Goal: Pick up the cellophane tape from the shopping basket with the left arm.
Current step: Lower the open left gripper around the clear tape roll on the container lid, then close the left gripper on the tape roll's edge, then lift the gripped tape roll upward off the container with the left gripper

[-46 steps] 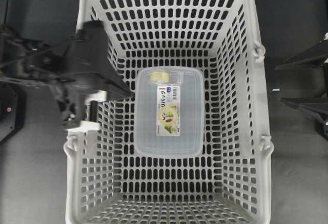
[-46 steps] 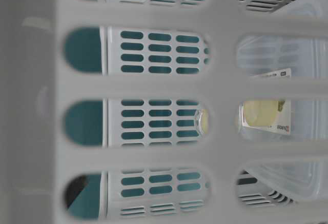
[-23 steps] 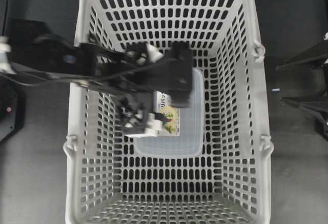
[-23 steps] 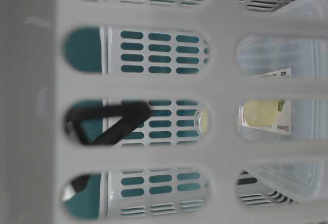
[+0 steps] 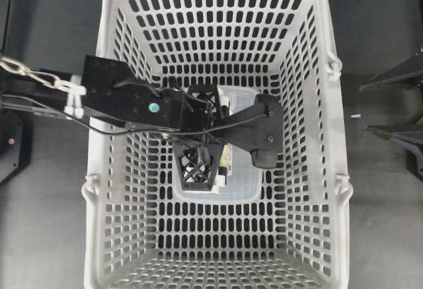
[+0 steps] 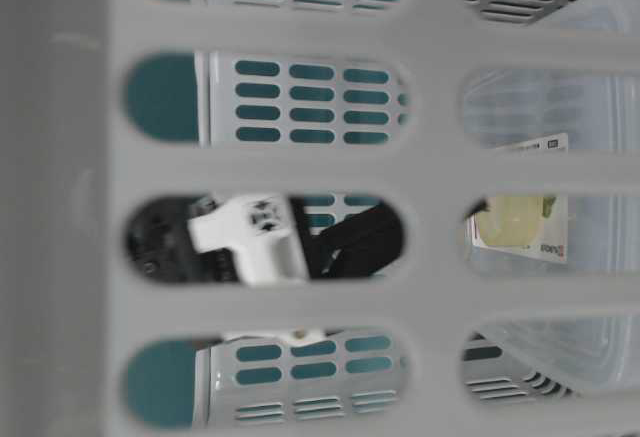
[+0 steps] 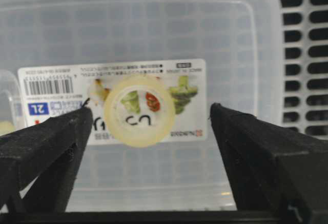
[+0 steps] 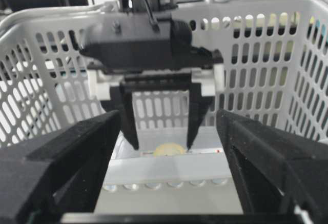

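The tape ring (image 7: 165, 109) on the box label (image 7: 56, 86) is below my left gripper's fingers in the left wrist view, so I need to lower my left gripper before I close it.
The cellophane tape (image 7: 138, 111), a small pale-yellow translucent ring, lies flat on the label of a clear plastic box (image 7: 154, 24) on the floor of the shopping basket (image 5: 342, 137). My left gripper (image 7: 148, 110) hangs open over it, one black finger on each side, and the roll sits nearer the left finger without touching either. In the right wrist view the tape (image 8: 169, 150) shows low between the left gripper's (image 8: 162, 145) tips. Overhead, the left arm (image 5: 153, 107) hides the tape. My right gripper (image 8: 168, 114) stands open and empty outside the basket.
The clear box (image 5: 241, 182) fills the middle of the basket floor. Slotted grey walls (image 8: 256, 80) rise on all sides of the left gripper. A clear thing with a yellowish patch (image 7: 6, 124) shows at the left edge of the left wrist view.
The left arm swung from the basket's left wall in over the box and came down over the tape, and its jaws opened. The right arm has not moved.
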